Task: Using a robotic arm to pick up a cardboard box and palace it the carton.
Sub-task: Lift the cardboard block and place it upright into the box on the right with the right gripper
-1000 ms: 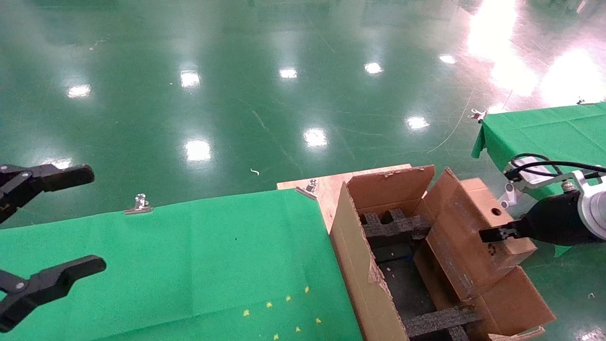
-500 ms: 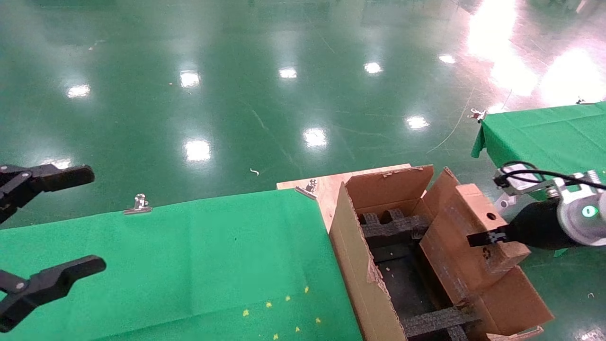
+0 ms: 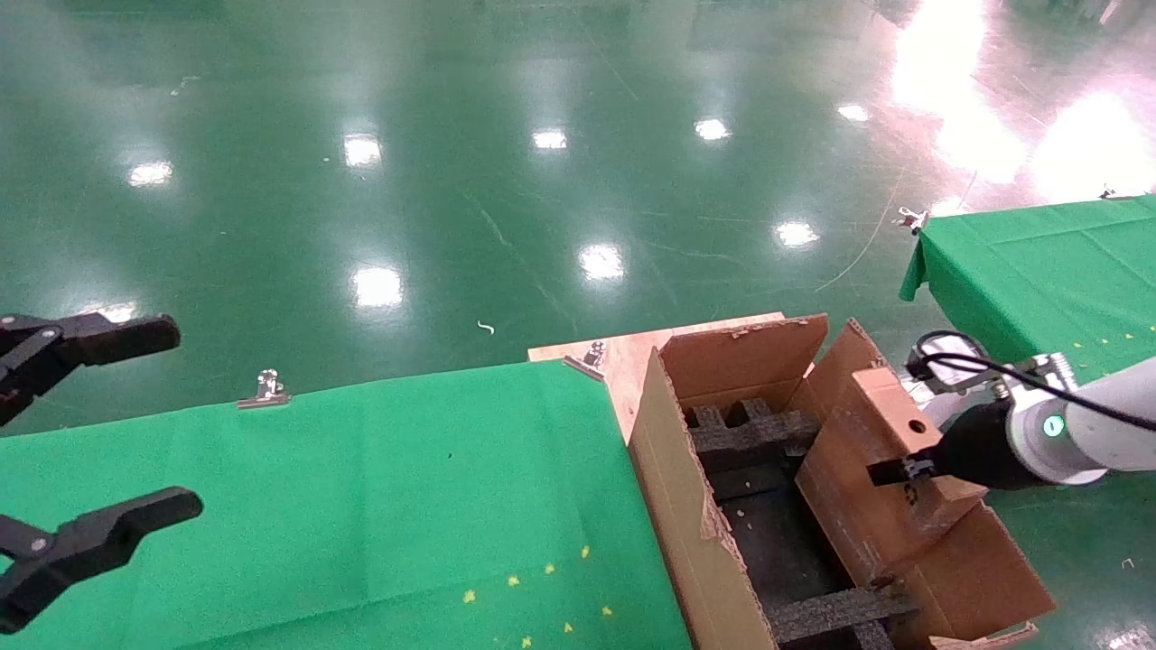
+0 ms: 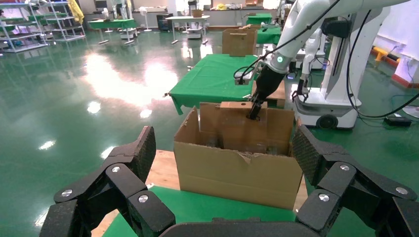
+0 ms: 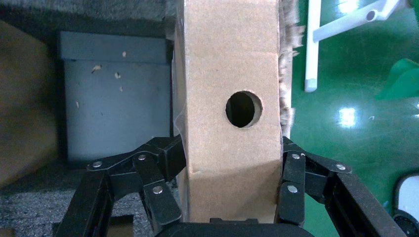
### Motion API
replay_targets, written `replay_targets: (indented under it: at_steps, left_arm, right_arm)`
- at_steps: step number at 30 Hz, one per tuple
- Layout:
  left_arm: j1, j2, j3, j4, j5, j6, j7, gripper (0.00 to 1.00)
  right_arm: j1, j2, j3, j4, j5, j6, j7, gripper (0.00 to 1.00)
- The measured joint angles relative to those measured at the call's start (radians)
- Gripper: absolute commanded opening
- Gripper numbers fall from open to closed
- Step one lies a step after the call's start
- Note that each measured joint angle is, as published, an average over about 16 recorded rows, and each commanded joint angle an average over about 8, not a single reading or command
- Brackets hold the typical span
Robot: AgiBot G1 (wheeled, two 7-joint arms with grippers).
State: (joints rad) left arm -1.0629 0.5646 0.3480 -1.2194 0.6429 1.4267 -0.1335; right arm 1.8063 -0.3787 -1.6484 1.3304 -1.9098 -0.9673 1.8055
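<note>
The small cardboard box (image 3: pixel 890 451) is high above the carton's bottom, so my right gripper should lower it farther in before it opens.
My right robotic arm (image 3: pixel 1075 438), white with a teal ring, reaches over the large open carton (image 3: pixel 686 506). Its gripper (image 3: pixel 894 471) is shut on the small brown cardboard box (image 3: pixel 890 451) with a round hole, holding it tilted over the carton's right side, partly inside. In the right wrist view the fingers (image 5: pixel 165 165) clamp both sides of the cardboard box (image 5: pixel 230 123) below its hole. Black foam inserts (image 3: pixel 750 429) lie in the carton. My left gripper (image 3: pixel 81 433) hangs open and empty over the green table at far left; its view shows the carton (image 4: pixel 237 168) ahead.
The green-covered table (image 3: pixel 361 506) lies left of the carton, with metal clips (image 3: pixel 264 390) on its far edge. A bare wooden corner (image 3: pixel 623 354) shows behind the carton. A second green table (image 3: pixel 1039 253) stands at the right. Shiny green floor lies beyond.
My right arm has moved left and down with the cardboard box, bringing it further over and into the carton's right side. The left arm has not moved.
</note>
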Motion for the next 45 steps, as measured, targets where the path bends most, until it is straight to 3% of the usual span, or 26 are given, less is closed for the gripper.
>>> replay_targets:
  at_steps: [23, 45]
  left_arm:
    - [0.000, 0.000, 0.000, 0.000, 0.000, 0.000, 0.000, 1.00]
    - [0.000, 0.000, 0.000, 0.000, 0.000, 0.000, 0.000, 1.00]
  right_arm:
    - [-0.139, -0.138, -0.046, -0.169, -0.014, 0.140, -0.019, 0.00]
    - [-0.241, -0.250, -0.043, -0.429, 0.179, 0.180, -0.254, 0.00]
